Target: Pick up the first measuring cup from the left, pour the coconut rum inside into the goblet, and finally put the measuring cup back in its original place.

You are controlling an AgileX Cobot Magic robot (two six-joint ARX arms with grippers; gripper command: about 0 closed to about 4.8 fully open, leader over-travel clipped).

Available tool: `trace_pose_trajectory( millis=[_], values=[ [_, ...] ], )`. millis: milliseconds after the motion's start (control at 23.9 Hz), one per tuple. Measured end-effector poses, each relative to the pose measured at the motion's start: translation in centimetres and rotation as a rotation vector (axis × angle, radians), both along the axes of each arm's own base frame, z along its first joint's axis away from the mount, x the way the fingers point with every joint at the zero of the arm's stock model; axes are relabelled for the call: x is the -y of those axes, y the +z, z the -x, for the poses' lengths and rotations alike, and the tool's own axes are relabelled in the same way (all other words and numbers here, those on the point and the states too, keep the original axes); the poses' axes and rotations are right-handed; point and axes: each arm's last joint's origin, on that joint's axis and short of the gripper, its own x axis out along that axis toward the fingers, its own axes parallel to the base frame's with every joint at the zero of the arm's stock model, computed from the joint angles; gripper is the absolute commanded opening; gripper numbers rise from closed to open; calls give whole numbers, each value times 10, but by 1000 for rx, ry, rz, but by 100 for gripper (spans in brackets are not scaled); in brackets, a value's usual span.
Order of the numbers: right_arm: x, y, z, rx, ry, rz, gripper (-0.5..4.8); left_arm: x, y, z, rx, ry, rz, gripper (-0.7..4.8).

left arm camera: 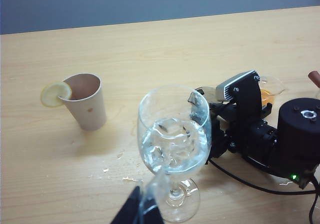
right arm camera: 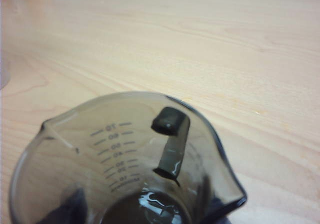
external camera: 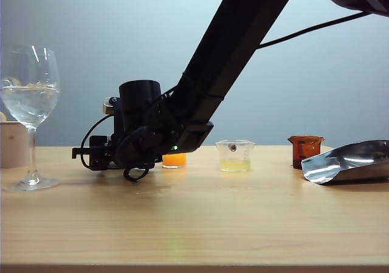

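Note:
I need to let go of the measuring cup with my right gripper now, because the measuring cup's base is on the wooden table, so the cup would stand.
The smoky-grey measuring cup fills the right wrist view, held low over the wooden table, with my right gripper shut on it; dark fingers show through its walls. Only a wet film of coconut rum sits at its bottom. In the exterior view the right gripper hangs just above the table, right of the goblet, and hides the cup. The goblet holds clear liquid and ice. In the left wrist view the cup peeks out behind the goblet's rim. My left gripper is shut on a thin, clear object, well above the goblet's foot.
Right of the gripper stand a cup of orange liquid, a clear cup of pale yellow liquid and an amber-brown cup. A silver scoop lies far right. A paper cup with a lemon slice stands beyond the goblet. Droplets wet the table.

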Motion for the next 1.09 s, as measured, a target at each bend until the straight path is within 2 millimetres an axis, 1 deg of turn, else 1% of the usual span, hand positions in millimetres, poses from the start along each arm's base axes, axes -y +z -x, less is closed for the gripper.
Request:
trace_pose_trajectory(
  millis=[167, 251, 292, 418, 459, 501, 543, 668, 710, 752, 835, 919, 1044, 1086],
  values=[
    [0, 0, 0, -2, 1, 2, -8, 0, 0, 0, 0, 0, 0, -3],
    [0, 0, 0, -3, 1, 3, 7, 0, 0, 0, 1, 0, 0, -3],
    [-1, 0, 0, -3, 1, 2, 26, 0, 0, 0, 0, 0, 0, -3],
    [-1, 0, 0, -3, 1, 2, 113, 0, 0, 0, 1, 0, 0, -3],
    [-1, 0, 0, -5, 0, -1, 132, 0, 0, 0, 1, 0, 0, -3],
    [-1, 0, 0, -11, -1, -9, 133, 0, 0, 0, 1, 0, 0, -3],
    [-1, 0, 0, -11, -2, -11, 150, 0, 0, 0, 1, 0, 0, -3],
    [0, 2, 0, -17, -3, -9, 226, 0, 0, 0, 0, 0, 0, -3],
    [0, 4, 0, -23, -3, -4, 228, 0, 0, 0, 0, 0, 0, -3],
    [0, 5, 0, -23, -2, -5, 267, 0, 0, 0, 1, 0, 0, -3],
    [0, 6, 1, -22, -2, -5, 312, 0, 0, 0, 1, 0, 1, -3],
    [0, 5, 1, -25, -3, -2, 342, 0, 0, 0, 0, 0, 0, -3],
    [0, 9, 0, -17, -2, -10, 349, 0, 0, 0, 1, 0, 0, -3],
    [-1, 9, 0, -16, -2, -11, 367, 0, 0, 0, 1, 0, 0, -3]
  ],
)
